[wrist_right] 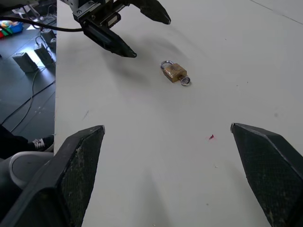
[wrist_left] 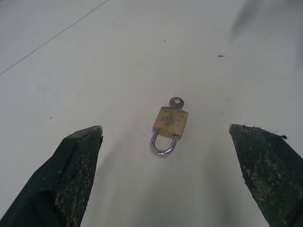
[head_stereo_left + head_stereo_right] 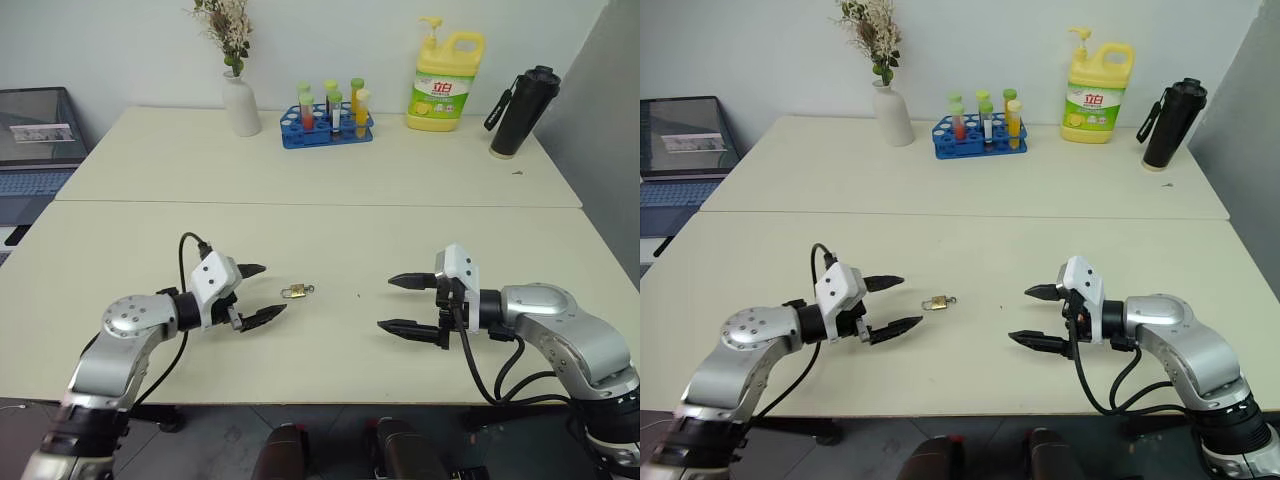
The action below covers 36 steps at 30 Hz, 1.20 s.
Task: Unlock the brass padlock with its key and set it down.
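My left gripper should next grab the padlock by its flat-sided brass body [image 2: 170, 122], because the shackle [image 2: 163, 150] curves round at one end and the key sticks out at the opposite end.
The brass padlock [image 3: 296, 291] lies flat on the pale table [image 3: 330, 220], near the front and a little left of centre. Its silvery shackle [image 2: 164, 145] points towards my left gripper, both ends seated in the body. The key's [image 2: 177, 101] round head sticks out of the opposite end. My left gripper [image 3: 270, 290] is open just left of the padlock, low over the table, with the lock ahead of the gap between its fingers. My right gripper [image 3: 386, 303] is open too, farther off to the right, pointing left at the padlock, with nothing in it.
Along the back of the table stand a white vase [image 3: 240, 100], a blue test-tube rack [image 3: 327, 125], a yellow detergent bottle [image 3: 445, 80] and a black flask [image 3: 520, 112]. A laptop [image 3: 35, 140] sits off the table's left side. A seam [image 3: 320, 204] crosses the tabletop.
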Each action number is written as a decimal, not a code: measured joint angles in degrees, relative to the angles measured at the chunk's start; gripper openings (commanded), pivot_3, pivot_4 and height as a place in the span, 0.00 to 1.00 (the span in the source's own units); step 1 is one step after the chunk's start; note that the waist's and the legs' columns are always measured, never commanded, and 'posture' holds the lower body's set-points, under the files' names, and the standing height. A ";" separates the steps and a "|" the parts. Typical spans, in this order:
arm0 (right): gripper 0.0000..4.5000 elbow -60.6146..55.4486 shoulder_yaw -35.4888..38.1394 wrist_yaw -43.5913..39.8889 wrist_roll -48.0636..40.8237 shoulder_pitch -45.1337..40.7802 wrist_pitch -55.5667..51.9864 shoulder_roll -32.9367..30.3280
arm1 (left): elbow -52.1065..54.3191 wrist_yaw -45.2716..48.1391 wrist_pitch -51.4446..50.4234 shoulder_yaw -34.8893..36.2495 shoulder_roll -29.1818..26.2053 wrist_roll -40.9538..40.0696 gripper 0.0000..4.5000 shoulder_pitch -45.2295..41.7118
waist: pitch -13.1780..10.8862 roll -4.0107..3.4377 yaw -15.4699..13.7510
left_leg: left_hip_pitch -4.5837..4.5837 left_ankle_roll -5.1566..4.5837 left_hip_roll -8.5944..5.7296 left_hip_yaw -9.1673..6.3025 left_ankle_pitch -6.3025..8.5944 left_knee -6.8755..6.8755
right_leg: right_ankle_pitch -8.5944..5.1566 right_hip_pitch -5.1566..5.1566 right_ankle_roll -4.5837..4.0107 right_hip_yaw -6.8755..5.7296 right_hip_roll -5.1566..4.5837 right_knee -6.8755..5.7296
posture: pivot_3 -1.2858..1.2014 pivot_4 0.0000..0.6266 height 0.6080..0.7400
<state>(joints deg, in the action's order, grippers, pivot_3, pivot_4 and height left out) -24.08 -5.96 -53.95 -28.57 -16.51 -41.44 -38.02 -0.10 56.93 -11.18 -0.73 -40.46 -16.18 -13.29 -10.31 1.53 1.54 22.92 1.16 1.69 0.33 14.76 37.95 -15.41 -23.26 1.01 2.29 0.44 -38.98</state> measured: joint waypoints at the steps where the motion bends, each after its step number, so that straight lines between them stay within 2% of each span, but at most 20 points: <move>1: 0.99 -0.39 -0.08 0.55 -0.23 0.01 -0.87 0.04 | -2.48 0.81 0.98 -1.37 0.75 0.89 1.00 -2.04 | 0.00 0.00 -0.08 | 0.01 0.00 -0.01 -0.02 0.00 0.01 | 0.00 0.00 0.00 -0.01 0.02 0.00 | 0.52 0.24 1.00; 11: 0.99 -1.75 -0.40 3.27 -1.91 0.06 -4.39 0.27 | -17.67 6.40 10.65 -7.06 2.85 6.58 1.00 -9.53 | 0.01 0.01 0.16 | 0.01 0.00 0.02 -0.02 0.00 0.00 | 0.01 -0.01 -0.01 0.00 0.04 -0.02 | 0.52 0.24 1.00; 21: 0.99 -2.09 -0.39 4.81 -2.65 0.01 -5.41 0.56 | -20.22 8.10 13.40 -7.49 3.79 7.82 1.00 -11.09 | 0.02 0.02 0.10 | 0.01 0.00 0.00 -0.02 0.00 0.02 | 0.01 0.01 0.01 0.01 0.03 -0.02 | 0.52 0.24 1.00; 32: 1.00 -2.06 -0.40 5.23 -3.06 -0.15 -5.25 0.90 | -22.80 10.05 15.16 -9.82 5.20 9.51 0.22 -13.54 | 0.05 0.03 -0.08 | -0.02 -0.01 -0.01 -0.07 -0.01 0.08 | 0.02 0.07 0.03 -0.05 0.04 -0.06 | 0.52 0.24 1.00; 36: 1.00 -2.06 -0.40 5.19 -3.08 -0.11 -5.20 0.90 | -23.73 9.79 15.52 -10.09 5.63 10.19 0.21 -14.36 | 0.08 0.00 -0.11 | -0.04 -0.03 -0.02 -0.07 -0.02 0.10 | 0.03 0.09 0.05 -0.04 0.04 -0.07 | 0.52 0.24 1.00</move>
<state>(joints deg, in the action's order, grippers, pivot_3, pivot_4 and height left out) -26.14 -6.36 -48.76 -31.65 -16.62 -46.64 -37.12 -23.83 66.72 4.33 -10.82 -34.83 -5.98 -27.66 -10.23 1.54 1.43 22.88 1.12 1.67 0.26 14.73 38.05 -15.38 -23.17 1.06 2.26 0.48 -39.04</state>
